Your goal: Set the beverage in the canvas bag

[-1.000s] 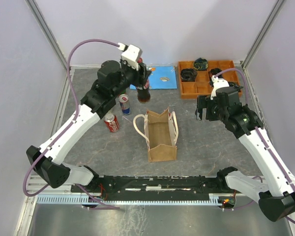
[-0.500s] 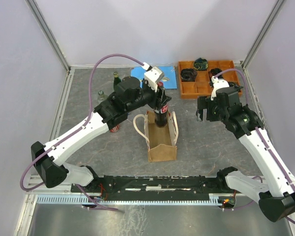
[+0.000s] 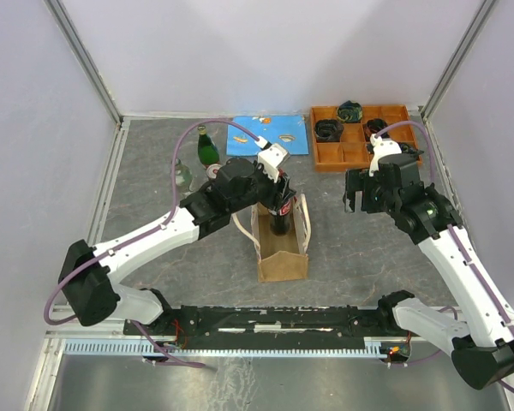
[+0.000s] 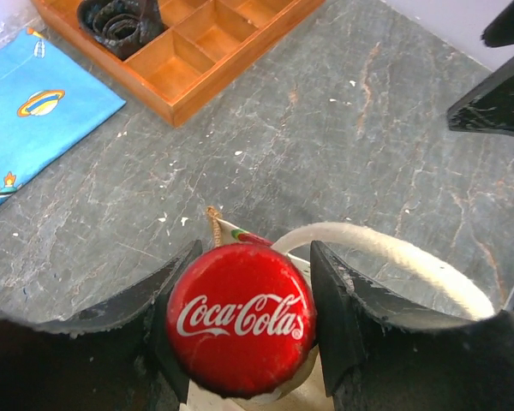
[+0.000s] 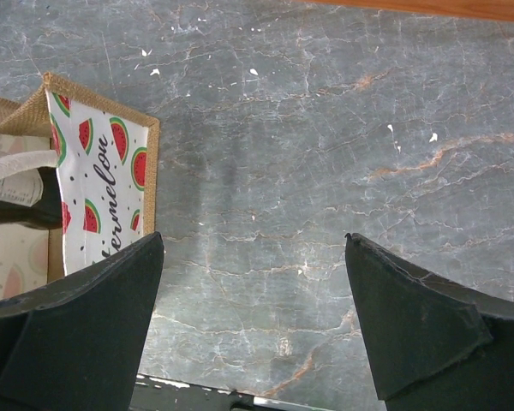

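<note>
Only the lower part of the bottle hangs inside the bag, so the bottle would fall if my left gripper opened now. My left gripper should keep holding the bottle and first lower it about 7 cm and move it about 4 cm outward, until it is on the bag's bottom, then let go.
The beverage [image 4: 242, 317] is a dark Coca-Cola bottle with a red cap. My left gripper [image 4: 253, 257] is shut on its neck, with a black finger on each side of the cap. The bottle [image 3: 278, 221] stands upright with its lower part down inside the far end of the canvas bag [image 3: 283, 248], and the left gripper [image 3: 278, 199] is right above it. The tan bag stands open, and one cream handle [image 4: 385, 253] loops beside the cap. My right gripper [image 3: 353, 199] hangs open over bare table to the right of the bag [image 5: 103, 188], with nothing in the gripper [image 5: 253, 244].
An orange compartment tray [image 3: 360, 137] with dark coiled items sits at the back right, next to a blue mat [image 3: 270, 135]. A green bottle [image 3: 207, 147], a clear bottle [image 3: 182, 175] and a can [image 3: 214, 171] stand at the back left, behind my left arm.
My left arm has carried the bottle from near the blue mat forward to the bag and lowered it into the far end. The right arm has stayed put.
</note>
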You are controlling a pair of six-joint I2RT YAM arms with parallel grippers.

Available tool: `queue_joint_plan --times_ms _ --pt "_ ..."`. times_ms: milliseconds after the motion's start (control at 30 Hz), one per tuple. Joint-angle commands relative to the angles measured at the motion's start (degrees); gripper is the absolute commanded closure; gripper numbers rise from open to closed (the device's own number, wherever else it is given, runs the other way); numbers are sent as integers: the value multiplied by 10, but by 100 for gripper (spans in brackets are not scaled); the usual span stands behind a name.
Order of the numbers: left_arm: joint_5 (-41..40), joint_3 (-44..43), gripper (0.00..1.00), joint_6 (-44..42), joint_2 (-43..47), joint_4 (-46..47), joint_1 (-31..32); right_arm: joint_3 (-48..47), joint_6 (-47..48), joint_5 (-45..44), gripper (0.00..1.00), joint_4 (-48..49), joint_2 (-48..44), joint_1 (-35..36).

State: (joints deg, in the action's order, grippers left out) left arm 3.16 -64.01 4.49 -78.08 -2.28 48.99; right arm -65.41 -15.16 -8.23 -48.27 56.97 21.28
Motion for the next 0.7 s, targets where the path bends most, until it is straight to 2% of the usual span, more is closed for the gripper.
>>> queue_joint_plan --times_ms 0,333,667 --pt "-25 -2 97 -11 9 192 1 4 1 -13 6 5 -12 2" --pt "-55 24 97 -33 -48 272 1 0 6 -12 5 7 -1 1" --pt "-58 28 97 -36 -91 292 1 -2 14 -14 5 2 1 2"
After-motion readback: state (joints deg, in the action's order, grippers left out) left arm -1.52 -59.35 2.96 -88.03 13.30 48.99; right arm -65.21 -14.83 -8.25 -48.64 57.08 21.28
